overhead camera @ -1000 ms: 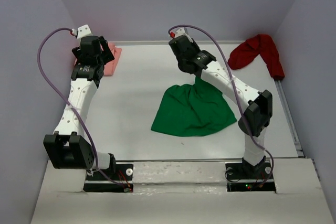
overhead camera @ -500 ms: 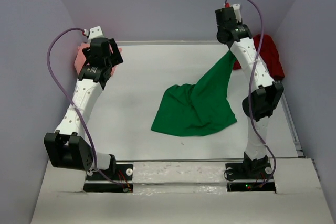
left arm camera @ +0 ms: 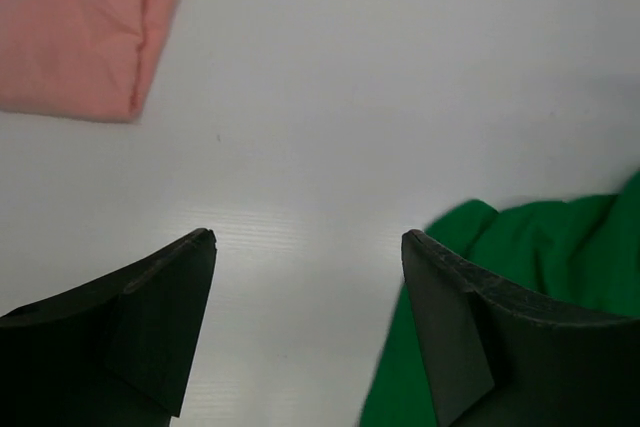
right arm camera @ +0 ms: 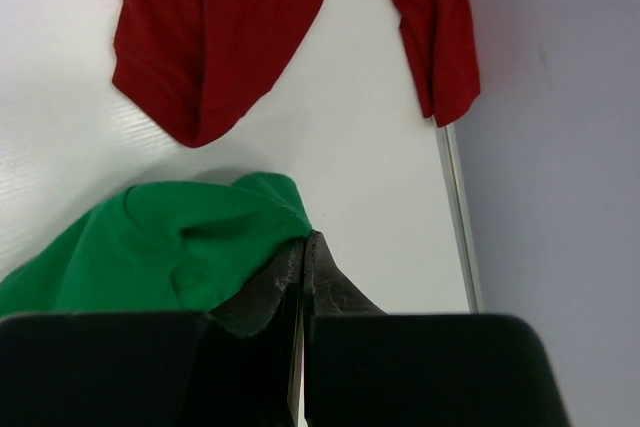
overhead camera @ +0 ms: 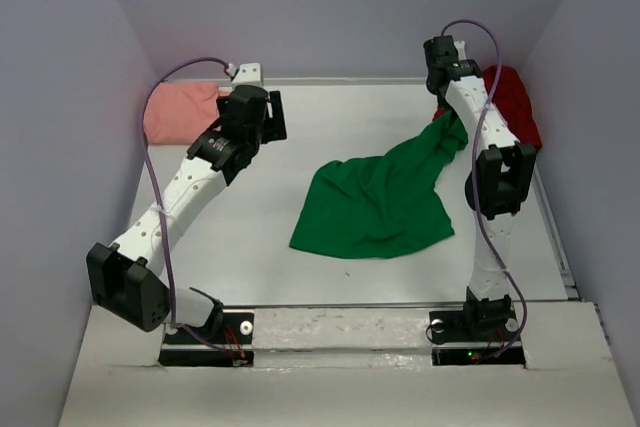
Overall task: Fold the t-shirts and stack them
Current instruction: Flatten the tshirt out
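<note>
I will close my left gripper and press its fingertips onto the free side of the green t-shirt, opposite my right gripper's corner. Then I will drag the cloth to spread the t-shirt so it can be folded.
The bright green t-shirt (overhead camera: 370, 209) lies rumpled in the middle of the white table, one corner drawn up toward the back right. My right gripper (right arm camera: 305, 239) is shut on that green corner (right arm camera: 180, 247), just in front of the dark red t-shirt (right arm camera: 220, 37), which lies crumpled at the back right (overhead camera: 512, 97). At the back left the salmon-pink t-shirt (overhead camera: 182, 112) rests folded flat. My left gripper (overhead camera: 272, 117) hangs open over bare table between the pink shirt (left arm camera: 80, 27) and the green one (left arm camera: 540, 247), its jaws (left arm camera: 308, 237) wide apart and holding nothing.
Lilac walls (overhead camera: 60, 97) close the table in on the left, back and right. A metal rail (overhead camera: 552, 222) runs along the table's right edge, close to my right gripper (right arm camera: 455, 207). Both arm bases sit at the near edge (overhead camera: 340, 332).
My right gripper has carried the green corner from the back middle to the back right and lowered it. My left arm swung right, off the pink shirt, toward the middle.
</note>
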You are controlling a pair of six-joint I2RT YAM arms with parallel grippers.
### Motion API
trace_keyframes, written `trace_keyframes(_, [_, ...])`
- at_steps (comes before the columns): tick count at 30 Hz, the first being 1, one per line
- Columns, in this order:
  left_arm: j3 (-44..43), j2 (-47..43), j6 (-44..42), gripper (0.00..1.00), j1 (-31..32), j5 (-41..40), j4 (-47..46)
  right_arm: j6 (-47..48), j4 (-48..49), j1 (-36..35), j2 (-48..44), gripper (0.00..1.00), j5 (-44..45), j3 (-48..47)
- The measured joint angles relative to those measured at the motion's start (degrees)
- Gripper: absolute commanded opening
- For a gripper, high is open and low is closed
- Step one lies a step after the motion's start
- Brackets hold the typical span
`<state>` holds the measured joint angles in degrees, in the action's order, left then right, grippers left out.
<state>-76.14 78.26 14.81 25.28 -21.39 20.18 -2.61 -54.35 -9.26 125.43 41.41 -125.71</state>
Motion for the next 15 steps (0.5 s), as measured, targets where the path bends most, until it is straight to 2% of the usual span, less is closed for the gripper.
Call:
trace_keyframes(1, [0.0, 0.0, 0.5, 0.82, 1.5, 0.1, 0.4, 0.0, -0.3, 0.3, 1.1, 0.00, -0.5, -0.3])
trace_keyframes(4, [3.1, -0.4, 4.6, 0.50, 8.3, 0.7, 0.2, 0.1, -0.2, 1.3, 4.0, 0.00, -1.7, -2.7])
trace_keyframes(5, [5.1, -0.8, 5.7, 0.25, 9.9, 1.1, -0.4, 0.3, -0.3, 1.7, 4.4, 0.00, -2.0, -3.3])
trace_keyframes(6, [7.8, -1.2, 6.9, 0.08, 11.4, 1.8, -1.0, 0.4, -0.2, 1.9, 4.4, 0.00, -2.0, -3.3])
trace_keyframes(7, [10.0, -1.4, 8.4, 0.00, 12.8, 2.5, -0.7, 0.5, -0.3, 2.2, 4.4, 0.00, -2.2, -3.6])
trace_keyframes(11, [17.6, -1.2, 12.8, 0.00, 14.8, 5.9, -1.2, 0.4, 0.0, 3.0, 3.6, 0.00, -3.3, -4.0])
trace_keyframes(15, [19.5, 0.9, 16.5, 0.00, 16.3, 7.3, -1.2, 0.5, 0.0, 3.0, 3.0, 0.00, -4.2, -4.0])
